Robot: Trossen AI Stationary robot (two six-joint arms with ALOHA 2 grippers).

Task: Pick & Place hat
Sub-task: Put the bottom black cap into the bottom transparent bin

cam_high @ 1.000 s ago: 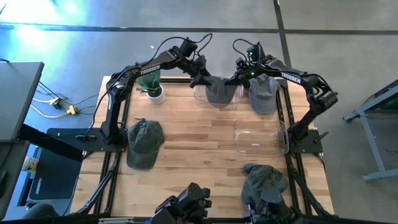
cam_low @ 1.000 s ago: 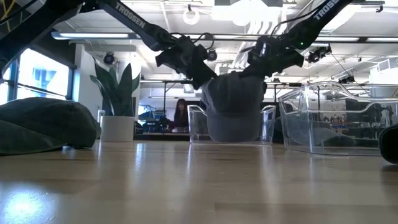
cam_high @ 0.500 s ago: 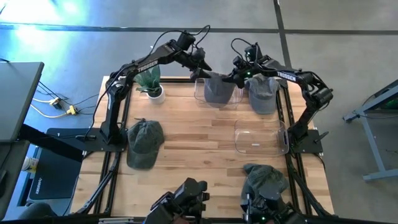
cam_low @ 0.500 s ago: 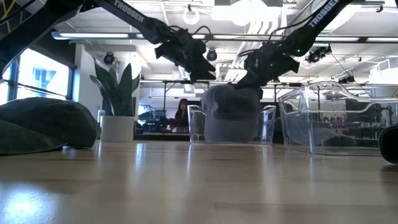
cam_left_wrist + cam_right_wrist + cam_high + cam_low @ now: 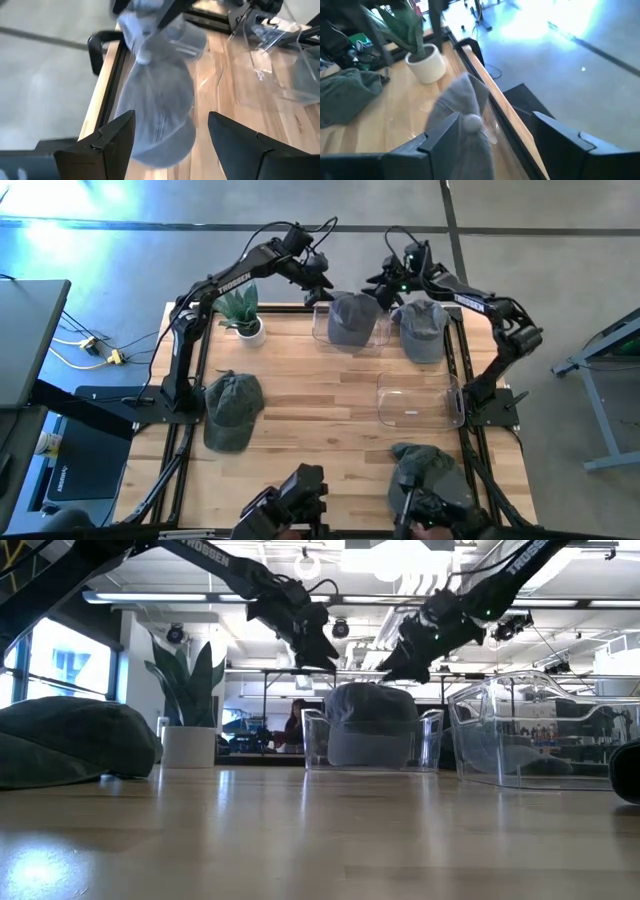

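My right gripper comes down next before closing on the grey hat [image 5: 352,322], as its fingers hang above the hat with bare tabletop beside it.
A grey hat [image 5: 352,318] [image 5: 370,725] sits crown up inside a clear bin [image 5: 318,330] [image 5: 312,740] at the table's far edge. My left gripper [image 5: 318,286] [image 5: 322,658] hangs open above and just left of it. My right gripper [image 5: 384,288] [image 5: 393,667] hangs open above and just right of it. Neither touches the hat. The left wrist view shows the hat [image 5: 160,115] beyond the spread fingers, and the right wrist view shows its top button [image 5: 470,121].
A second grey hat [image 5: 422,328] lies on the table at the far right. An empty clear bin [image 5: 415,400] stands at the right. Green hats lie at the left [image 5: 232,408] and near right [image 5: 425,470]. A potted plant [image 5: 240,315] stands far left.
Both grippers have risen off the grey hat and drawn back toward the far edge, the left one to the left, the right one to the right. The right gripper has let go. The hat, held up over the bin before, now sits lower in it.
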